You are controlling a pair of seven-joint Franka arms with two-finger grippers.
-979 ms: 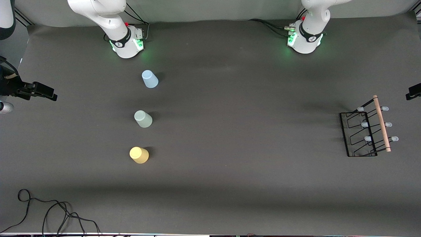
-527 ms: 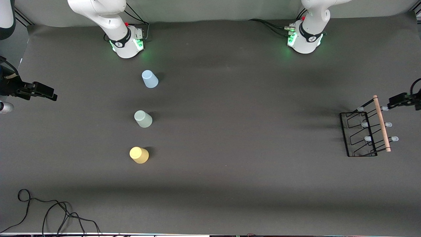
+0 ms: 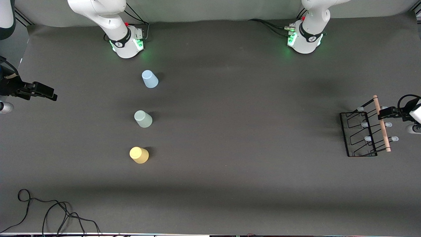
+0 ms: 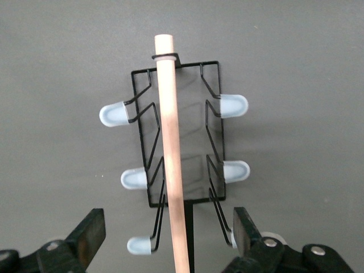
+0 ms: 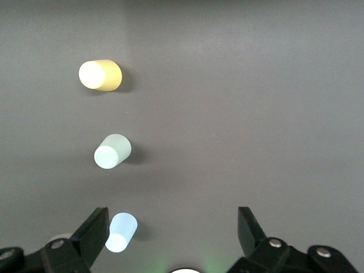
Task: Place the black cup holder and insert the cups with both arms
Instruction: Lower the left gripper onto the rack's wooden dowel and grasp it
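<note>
My left fingers hover above the wooden rod handle (image 3: 381, 123) (image 4: 176, 193), so closing now would miss the rod. My left gripper lowers, then closes on the rod.
The black cup holder (image 3: 358, 133) stands at the left arm's end of the table, its light wooden rod handle (image 3: 381, 123) on top. It also shows in the left wrist view (image 4: 213, 133), with the rod (image 4: 170, 153) running between my open fingers. My left gripper (image 3: 385, 113) (image 4: 168, 233) is open and empty over the rod. The light blue cup (image 3: 150, 79) (image 5: 121, 232), pale green cup (image 3: 143, 118) (image 5: 112, 151) and yellow cup (image 3: 139, 155) (image 5: 100, 75) stand in a row, narrow end up. My right gripper (image 3: 41, 92) (image 5: 173, 230) is open and empty, high up and waiting.
The two green-lit arm bases (image 3: 126, 42) (image 3: 304, 41) stand at the table's edge farthest from the front camera. A loose black cable (image 3: 49, 210) lies near the front corner at the right arm's end. Only bare table (image 3: 246, 131) lies between the cups and the holder.
My left gripper has come down and now hangs over the holder's rod handle. The right arm, the cups and the holder have not moved.
</note>
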